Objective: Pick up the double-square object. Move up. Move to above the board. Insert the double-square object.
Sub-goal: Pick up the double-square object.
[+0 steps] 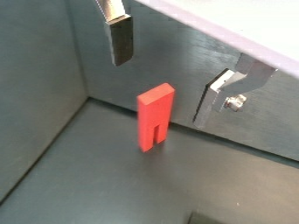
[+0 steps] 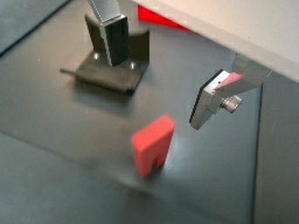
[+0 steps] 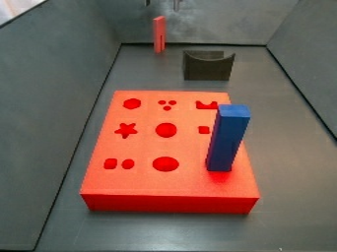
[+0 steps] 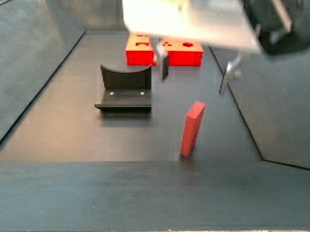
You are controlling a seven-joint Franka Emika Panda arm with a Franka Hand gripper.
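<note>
The double-square object's lower end has to fit into the board's holes, so my gripper needs to grab the object by its top end (image 3: 160, 22) (image 1: 156, 93) next.
The double-square object (image 1: 156, 116) is a slim red peg standing upright on the dark floor near the back wall, also seen in both side views (image 3: 160, 32) (image 4: 191, 130). My gripper (image 1: 172, 70) hangs open above it, one finger on each side and higher than the peg's top, nothing between the pads. In a side view the gripper (image 4: 194, 71) sits just above the peg. The board (image 3: 145, 182) is a flat red slab with shaped holes, well away from the peg. A corner of the board (image 2: 163, 16) shows in a wrist view.
A tall blue block (image 3: 228, 138) stands in the board's right edge. The dark fixture (image 3: 207, 64) (image 4: 126, 89) sits on the floor between peg and board. Grey walls close in the floor on the sides and back.
</note>
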